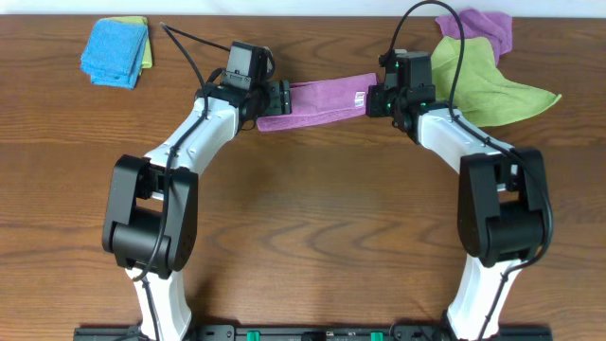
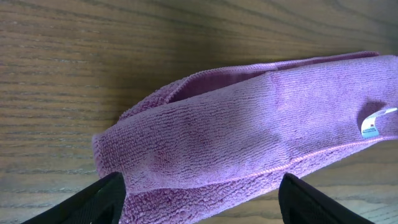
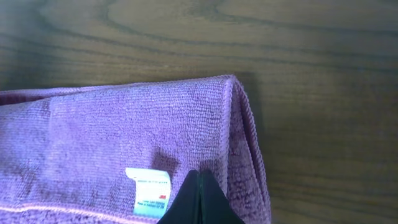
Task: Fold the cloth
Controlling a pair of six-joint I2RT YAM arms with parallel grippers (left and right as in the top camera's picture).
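Note:
The left gripper reaches the lilac cloth next and will press its shut fingertips down on the cloth's end away from the white tag, as the right gripper is already shut and empty above the cloth's tag end.
The cloth (image 1: 317, 102) lies on the wooden table as a long lilac strip folded over on itself, between my two grippers. Its white tag (image 1: 360, 99) sits near the right end. My left gripper (image 1: 275, 99) is open, and its black fingertips (image 2: 102, 199) straddle the cloth's left end (image 2: 249, 124) without closing on it. My right gripper (image 3: 199, 183) is shut, its tips pressed together over the cloth's right end (image 3: 124, 137), just beside the tag (image 3: 149, 190). No cloth shows between its fingers.
A lime-green cloth (image 1: 492, 90) lies crumpled at the back right, close behind the right arm, with another purple cloth (image 1: 478, 26) beyond it. A folded blue cloth (image 1: 114, 52) rests at the back left.

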